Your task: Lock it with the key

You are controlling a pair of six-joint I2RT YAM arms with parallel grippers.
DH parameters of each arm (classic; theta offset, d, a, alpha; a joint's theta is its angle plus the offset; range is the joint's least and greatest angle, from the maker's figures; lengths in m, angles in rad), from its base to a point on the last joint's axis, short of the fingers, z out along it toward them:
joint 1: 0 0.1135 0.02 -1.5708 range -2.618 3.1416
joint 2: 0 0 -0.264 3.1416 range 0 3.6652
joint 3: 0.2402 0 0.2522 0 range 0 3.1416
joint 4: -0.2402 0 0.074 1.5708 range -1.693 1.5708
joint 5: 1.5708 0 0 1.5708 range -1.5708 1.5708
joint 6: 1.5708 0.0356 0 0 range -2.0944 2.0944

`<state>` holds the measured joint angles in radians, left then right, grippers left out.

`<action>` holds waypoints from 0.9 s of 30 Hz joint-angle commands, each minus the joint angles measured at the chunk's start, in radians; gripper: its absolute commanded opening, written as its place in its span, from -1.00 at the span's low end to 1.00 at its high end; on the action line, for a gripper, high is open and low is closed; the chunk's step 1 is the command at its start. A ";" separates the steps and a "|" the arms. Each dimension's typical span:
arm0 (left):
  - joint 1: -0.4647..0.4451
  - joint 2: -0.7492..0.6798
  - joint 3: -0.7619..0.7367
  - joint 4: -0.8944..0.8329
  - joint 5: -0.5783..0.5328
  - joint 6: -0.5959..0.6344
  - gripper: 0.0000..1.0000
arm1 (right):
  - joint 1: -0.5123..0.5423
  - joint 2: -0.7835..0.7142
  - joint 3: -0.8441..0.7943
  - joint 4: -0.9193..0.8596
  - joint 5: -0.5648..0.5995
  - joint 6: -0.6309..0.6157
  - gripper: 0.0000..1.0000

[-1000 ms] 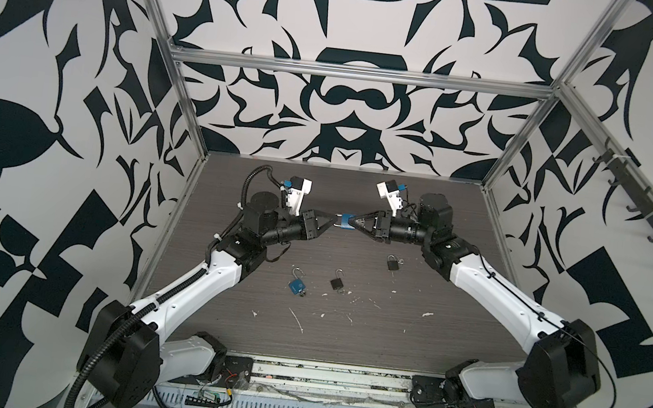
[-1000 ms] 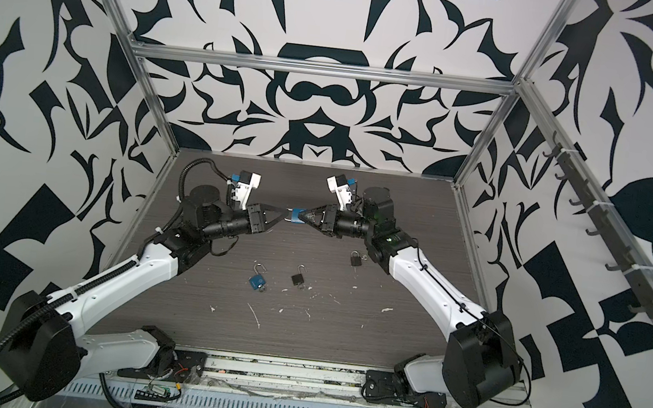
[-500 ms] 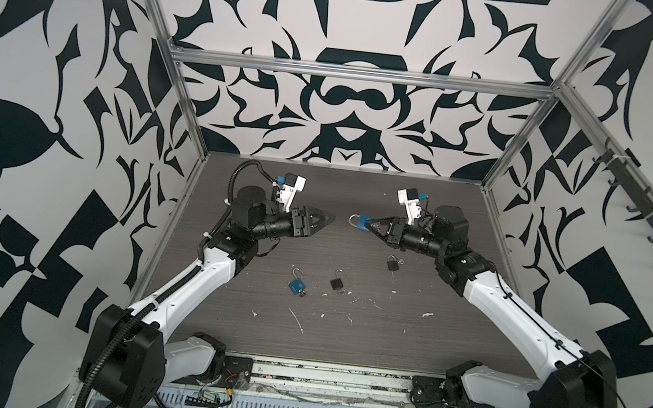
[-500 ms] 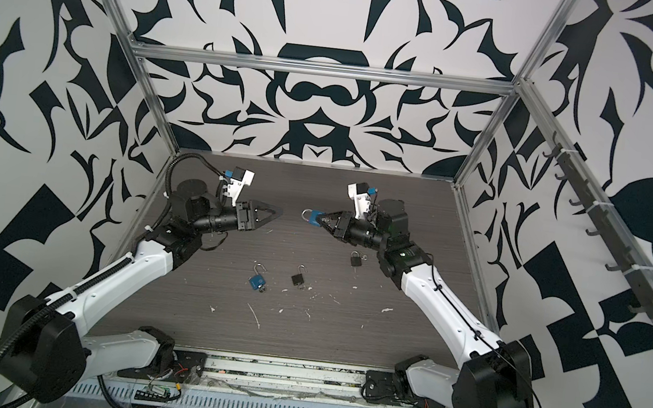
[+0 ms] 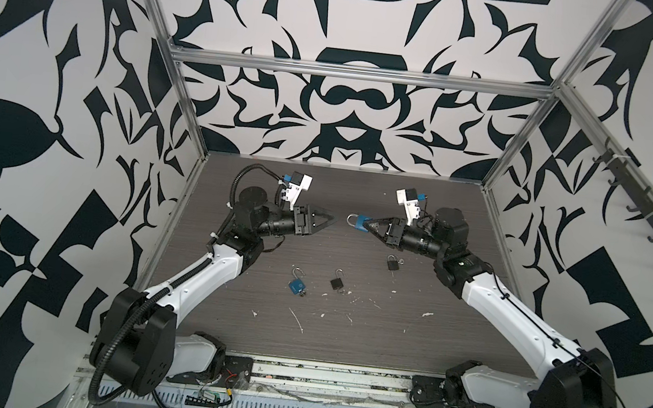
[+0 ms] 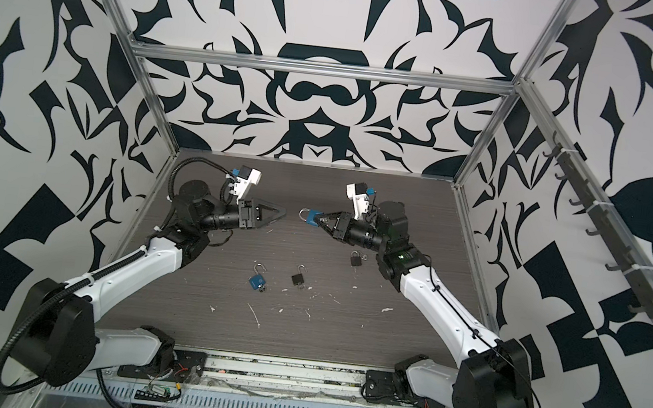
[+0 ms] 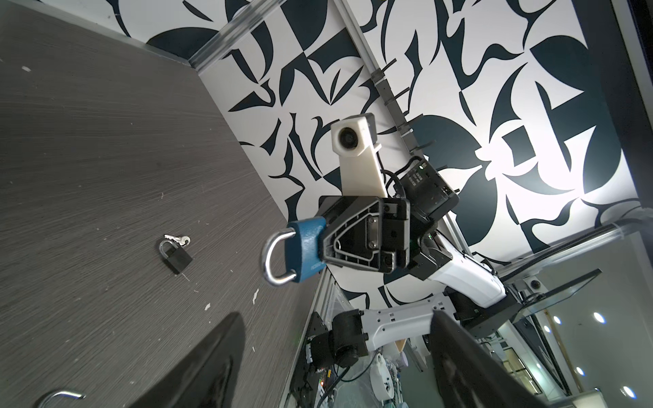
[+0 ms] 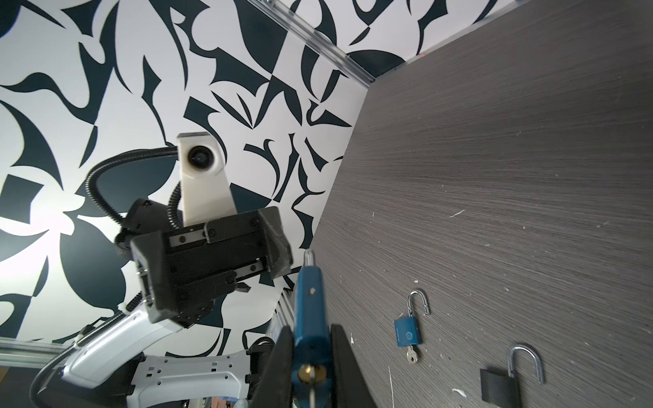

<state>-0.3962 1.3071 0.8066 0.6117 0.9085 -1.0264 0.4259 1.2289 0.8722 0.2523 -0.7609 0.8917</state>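
The left gripper grabs the blue padlock from its shackle side next, so the key at the padlock's base stays free for locking.
A blue padlock hangs in the air over the middle of the table, and my right gripper is shut on its body. In the left wrist view both legs of the padlock's shackle sit in the body. The right wrist view shows the key sticking out of the brass keyhole at the padlock's base. My left gripper is open and empty, a short gap to the left of the padlock.
On the table lie a blue padlock with an open shackle and a key in it, and a black open padlock. A black shut padlock lies with keys beside it. White scraps are scattered nearer the front.
A second ago both grippers met at the blue padlock. The left gripper has opened and drawn back to the left. The right gripper has drawn back to the right with the padlock.
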 commanded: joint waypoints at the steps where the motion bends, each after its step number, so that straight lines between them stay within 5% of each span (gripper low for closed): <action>1: -0.004 0.022 -0.015 0.076 0.034 -0.042 0.66 | 0.010 -0.034 -0.004 0.179 -0.057 0.032 -1.00; 16: -0.094 0.137 0.075 0.161 0.071 -0.101 -0.03 | 0.036 -0.037 -0.004 0.189 -0.093 0.038 -1.00; 27: -0.115 0.174 0.069 0.249 0.063 -0.156 -0.21 | 0.039 -0.027 0.003 0.171 -0.109 0.036 -1.00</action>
<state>-0.5049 1.4738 0.8524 0.7986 0.9630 -1.1572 0.4580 1.2289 0.8604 0.3622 -0.8425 0.9333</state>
